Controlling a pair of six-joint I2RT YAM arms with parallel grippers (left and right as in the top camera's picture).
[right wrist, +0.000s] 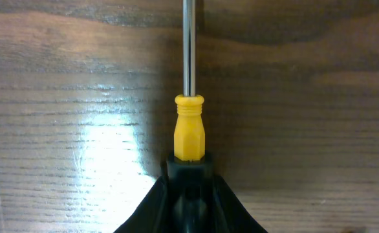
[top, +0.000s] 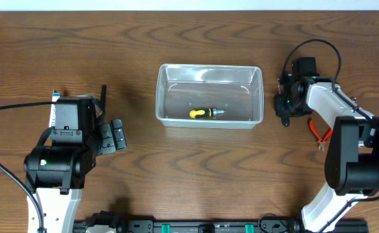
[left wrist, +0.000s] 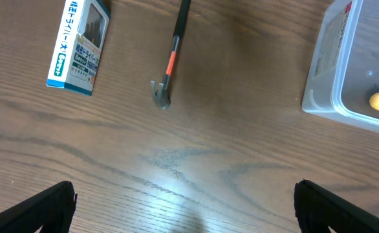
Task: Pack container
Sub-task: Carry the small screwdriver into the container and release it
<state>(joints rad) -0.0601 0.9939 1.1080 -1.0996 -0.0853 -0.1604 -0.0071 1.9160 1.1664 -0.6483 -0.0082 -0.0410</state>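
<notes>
I would raise the screwdriver off the wood if I lifted my right gripper now, because the gripper is closed on the black handle of the yellow-collared screwdriver [right wrist: 189, 133].
The clear plastic container [top: 209, 96] stands at the table's middle with a short yellow-and-black screwdriver [top: 204, 113] lying in it. Its corner shows in the left wrist view [left wrist: 345, 71]. My right gripper [top: 286, 102] is right of the container, shut on the black handle of a yellow-collared screwdriver [right wrist: 189, 133] whose metal shaft points away over the wood. My left gripper [top: 117, 134] is open and empty over bare table, left of the container. A small black tool with an orange band [left wrist: 170, 58] lies ahead of it.
A blue-and-white box [left wrist: 78, 45] lies at the left, also in the overhead view [top: 55, 107]. Red-handled pliers [top: 319, 134] lie near the right arm's gripper. Cables run from both arms.
</notes>
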